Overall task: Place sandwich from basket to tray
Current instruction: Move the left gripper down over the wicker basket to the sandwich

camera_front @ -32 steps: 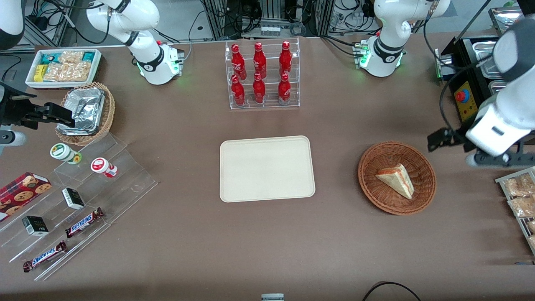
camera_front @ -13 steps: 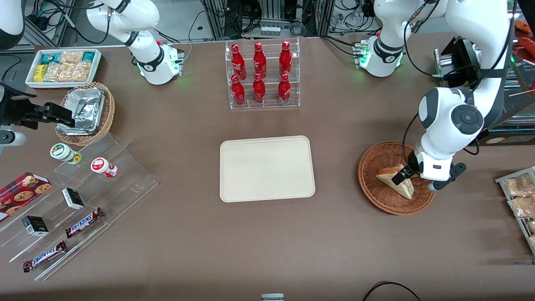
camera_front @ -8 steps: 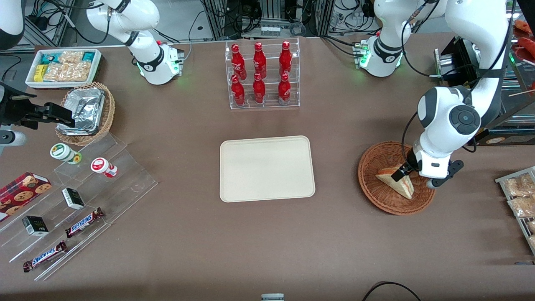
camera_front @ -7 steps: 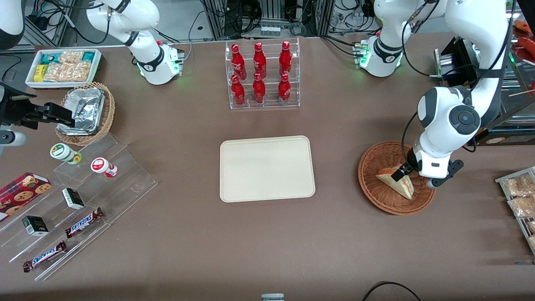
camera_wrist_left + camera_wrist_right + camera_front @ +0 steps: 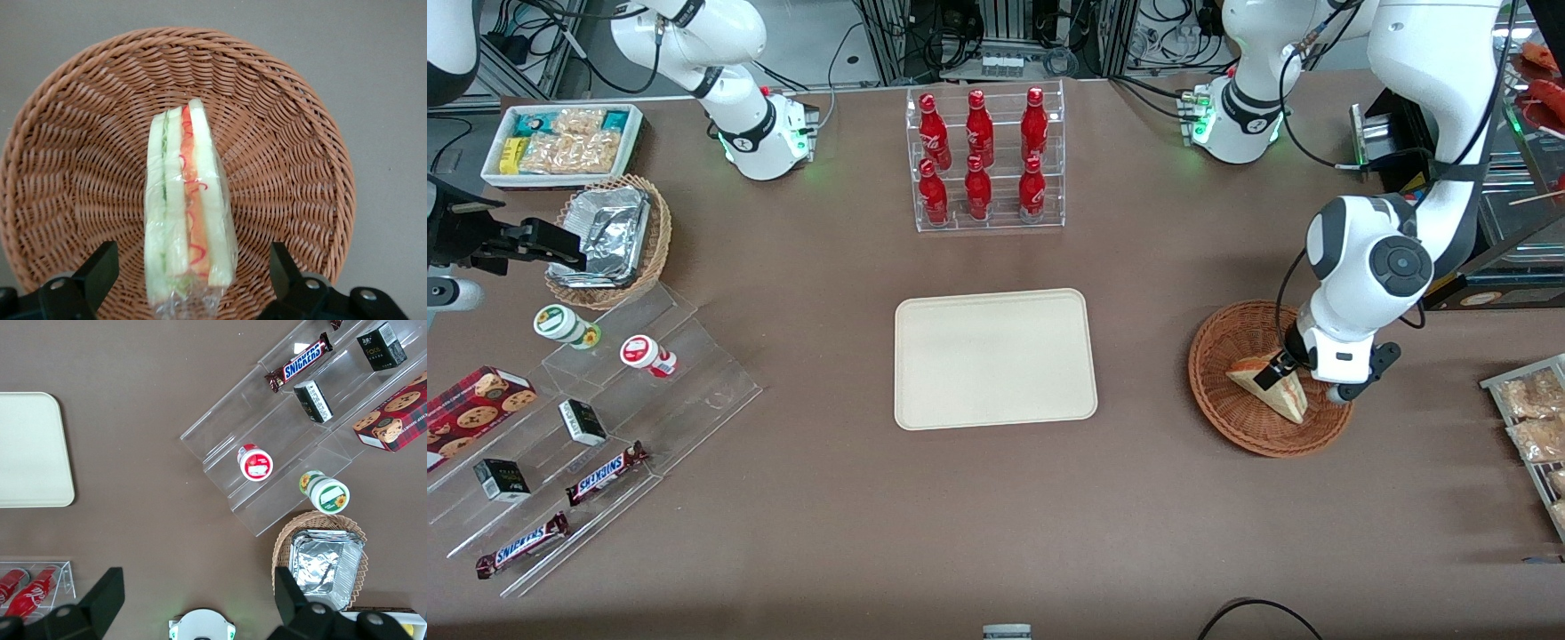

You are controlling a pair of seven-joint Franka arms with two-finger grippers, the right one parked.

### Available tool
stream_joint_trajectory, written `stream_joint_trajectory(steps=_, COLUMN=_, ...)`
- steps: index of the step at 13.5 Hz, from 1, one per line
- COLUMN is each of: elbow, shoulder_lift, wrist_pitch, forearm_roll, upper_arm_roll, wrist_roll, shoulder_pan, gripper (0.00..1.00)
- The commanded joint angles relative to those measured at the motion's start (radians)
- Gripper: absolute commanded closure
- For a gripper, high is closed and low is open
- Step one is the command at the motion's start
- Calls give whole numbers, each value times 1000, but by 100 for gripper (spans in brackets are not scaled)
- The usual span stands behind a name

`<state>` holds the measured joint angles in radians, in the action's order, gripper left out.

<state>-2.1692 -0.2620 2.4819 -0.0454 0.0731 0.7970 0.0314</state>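
My left gripper is to pick up the sandwich next by its gathered wrap end (image 5: 190, 301), because the clear wrap bunches up loose past the soft bread (image 5: 177, 220).
The sandwich (image 5: 1272, 388) (image 5: 189, 210), a clear-wrapped wedge of white bread with red and green filling, lies in the round reddish-brown wicker basket (image 5: 1223, 409) (image 5: 280, 133) toward the working arm's end of the table. My left gripper (image 5: 1282, 372) (image 5: 192, 280) hangs low over the basket, open, with one black finger (image 5: 100, 267) on each side of the sandwich's wide end and a gap between each finger and the wrap. The cream tray (image 5: 996, 358) (image 5: 30, 450) lies flat at the table's middle, with nothing on it.
A clear rack of red bottles (image 5: 983, 160) stands farther from the front camera than the tray. Snack packets (image 5: 1529, 418) lie at the working arm's table edge. Toward the parked arm's end are acrylic steps with snacks (image 5: 596, 418), a foil-filled wicker basket (image 5: 609, 236) and a white bin (image 5: 560, 142).
The left arm swung in from the table's edge and came down over the basket. In the last half second the gripper shifted slightly along the sandwich, still open.
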Motion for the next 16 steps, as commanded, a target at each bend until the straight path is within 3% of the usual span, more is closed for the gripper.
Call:
stream_joint_trajectory(steps=1, elbow=-8, shoulder_lift=-20, wrist_pitch=37, forearm_roll=-16, upper_arm_roll=2, wrist_roll=27, shoulder_pan=-4, gripper=0)
stream_joint_trajectory(steps=3, elbow=-6, shoulder_lift=-28, wrist_pitch=41, forearm_roll=-14, upper_arm_roll=-6, wrist_roll=28, shoulder_pan=-4, gripper=6)
stream_joint_trajectory(steps=4, elbow=-8, shoulder_lift=-28, wrist_pitch=43, forearm_roll=-14, upper_arm_roll=-7, wrist_roll=31, shoulder_pan=-4, gripper=24)
stream_joint_trajectory(steps=5, elbow=-8, shoulder_lift=-26, wrist_pitch=43, forearm_roll=-16, upper_arm_roll=-9, wrist_roll=37, shoulder_pan=-4, gripper=52)
stream_joint_trajectory(steps=7, elbow=-6, shoulder_lift=-28, wrist_pitch=43, forearm_roll=-16, upper_arm_roll=-9, wrist_roll=39, shoulder_pan=-4, gripper=97)
stream_joint_trajectory(steps=13, elbow=29, shoulder_lift=0, wrist_pitch=-4, forearm_roll=-16, upper_arm_roll=-9, wrist_roll=51, shoulder_pan=2, gripper=100)
stream_joint_trajectory(steps=16, elbow=173, shoulder_lift=23, wrist_pitch=-226, forearm_roll=-22, upper_arm_roll=-4, wrist_roll=47, shoulder_pan=8, gripper=100)
